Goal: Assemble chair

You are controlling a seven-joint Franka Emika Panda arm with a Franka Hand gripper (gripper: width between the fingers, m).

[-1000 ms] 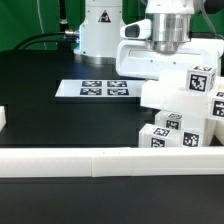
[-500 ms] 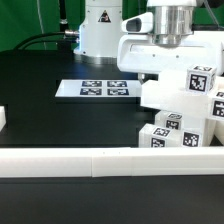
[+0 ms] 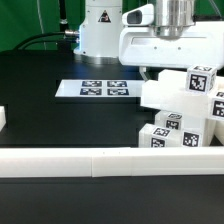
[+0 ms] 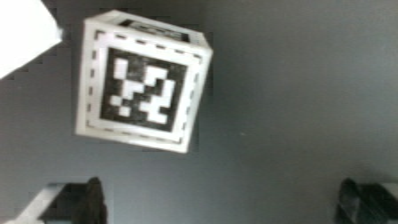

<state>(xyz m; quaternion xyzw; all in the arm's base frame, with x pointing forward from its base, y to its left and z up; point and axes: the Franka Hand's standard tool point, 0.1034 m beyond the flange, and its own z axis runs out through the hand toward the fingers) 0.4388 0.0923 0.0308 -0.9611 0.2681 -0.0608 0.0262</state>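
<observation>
I should grab the white square post by its tagged end with my gripper next, to add a piece to the chair.
The chair shows as a cluster of glossy white blocky tagged pieces at the exterior view's right, some stacked and tilted. My gripper hangs behind the cluster, touching nothing. In the wrist view a white square post with a black-and-white tag lies on the black table, well clear of the gripper. Both dark fingertips stand far apart at the picture's edge with only bare table between them. The gripper is open and holds nothing.
The marker board lies flat at mid-table beside the chair pieces. A long low white rail runs along the front edge. A small white piece sits at the far left. The arm's base stands behind.
The gripper has opened wide and risen from the chair pieces. The pieces themselves have not moved.
</observation>
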